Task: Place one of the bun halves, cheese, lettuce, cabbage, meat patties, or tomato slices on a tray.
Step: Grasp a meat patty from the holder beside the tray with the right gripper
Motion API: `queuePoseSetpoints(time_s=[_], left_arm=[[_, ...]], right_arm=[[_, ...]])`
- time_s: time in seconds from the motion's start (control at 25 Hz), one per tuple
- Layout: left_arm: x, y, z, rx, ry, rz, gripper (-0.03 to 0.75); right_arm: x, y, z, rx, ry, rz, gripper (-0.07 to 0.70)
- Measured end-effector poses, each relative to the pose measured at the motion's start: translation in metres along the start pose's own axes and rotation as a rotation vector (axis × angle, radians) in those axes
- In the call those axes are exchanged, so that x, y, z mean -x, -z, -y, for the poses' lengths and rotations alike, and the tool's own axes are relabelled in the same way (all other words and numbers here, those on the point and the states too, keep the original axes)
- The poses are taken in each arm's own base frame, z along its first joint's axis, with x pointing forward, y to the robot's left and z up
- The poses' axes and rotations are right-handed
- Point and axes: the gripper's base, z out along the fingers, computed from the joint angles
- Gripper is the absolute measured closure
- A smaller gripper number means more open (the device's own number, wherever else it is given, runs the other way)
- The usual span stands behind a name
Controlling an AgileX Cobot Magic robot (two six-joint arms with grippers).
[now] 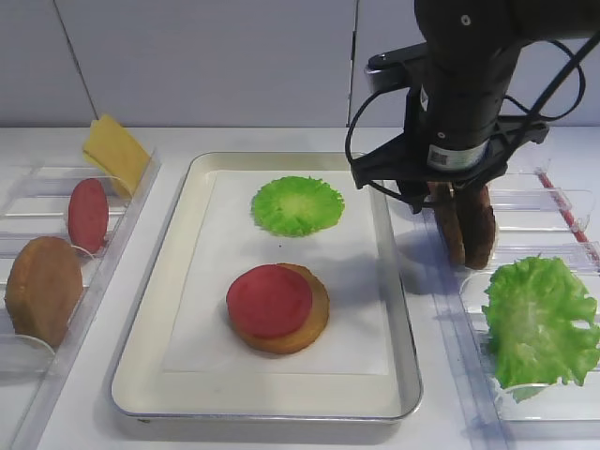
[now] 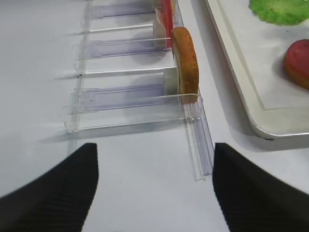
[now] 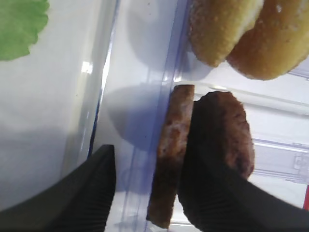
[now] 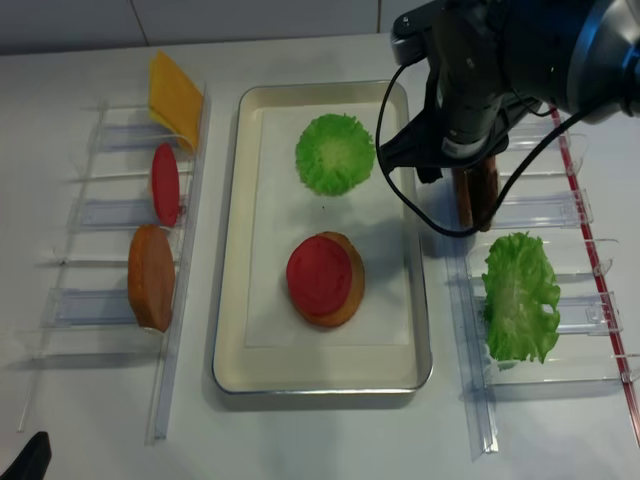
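Note:
The right gripper grabs the nearer meat patty by its exposed upper edge (image 4: pixel 462 199) next. Another patty (image 4: pixel 484 192) leans close behind the nearer patty in the clear rack.
Two meat patties (image 1: pixel 466 228) stand on edge in the right clear rack. My right gripper (image 3: pixel 150 166) hangs over them, open, straddling the nearer patty (image 3: pixel 170 154). Its left finger (image 3: pixel 91 193) is apart from that patty, and its right finger (image 3: pixel 212 193) sits between the two patties (image 4: pixel 476 200). The silver tray (image 1: pixel 169 281) holds a cabbage round (image 1: pixel 297 204) and a bun half (image 1: pixel 305 328) topped with a tomato slice (image 1: pixel 269 300). My left gripper (image 2: pixel 154 183) is open over bare table at the end of the left rack.
The left rack holds cheese (image 1: pixel 115 150), a tomato slice (image 1: pixel 87 214) and a bun half (image 1: pixel 42 289). Lettuce (image 1: pixel 539 319) lies in the right rack in front of the patties. Two more bun halves (image 3: pixel 241 34) stand behind the patties.

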Motion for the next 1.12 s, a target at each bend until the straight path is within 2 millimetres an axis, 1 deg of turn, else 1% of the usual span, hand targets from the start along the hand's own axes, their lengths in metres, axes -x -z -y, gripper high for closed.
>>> queuePoseSetpoints(time_s=[0.24,0.48,0.68,0.76,0.96,1.12], left_arm=[[0.0,0.0,0.0,0.0,0.0,0.0,0.242],[0.0,0.0,0.0,0.0,0.0,0.0,0.242],[0.0,0.0,0.0,0.0,0.0,0.0,0.242],[0.0,0.0,0.0,0.0,0.0,0.0,0.242],[0.0,0.0,0.0,0.0,0.002,0.0,0.242],[0.0,0.0,0.0,0.0,0.002,0.0,0.242]], right_arm=[[0.001,0.0,0.002,-0.026,-0.04,0.006,0.241],[0.0,-0.009,0.001,-0.042,-0.052,-0.029,0.241],[-0.001,-0.01,0.001,-0.048,-0.053,-0.036,0.252],[-0.001,-0.01,0.001,-0.051,-0.051,-0.036,0.293],[-0.001,-0.01,0.002,-0.058,-0.047,-0.034,0.464],[-0.001,-0.01,0.002,-0.065,-0.046,-0.035,0.47]])
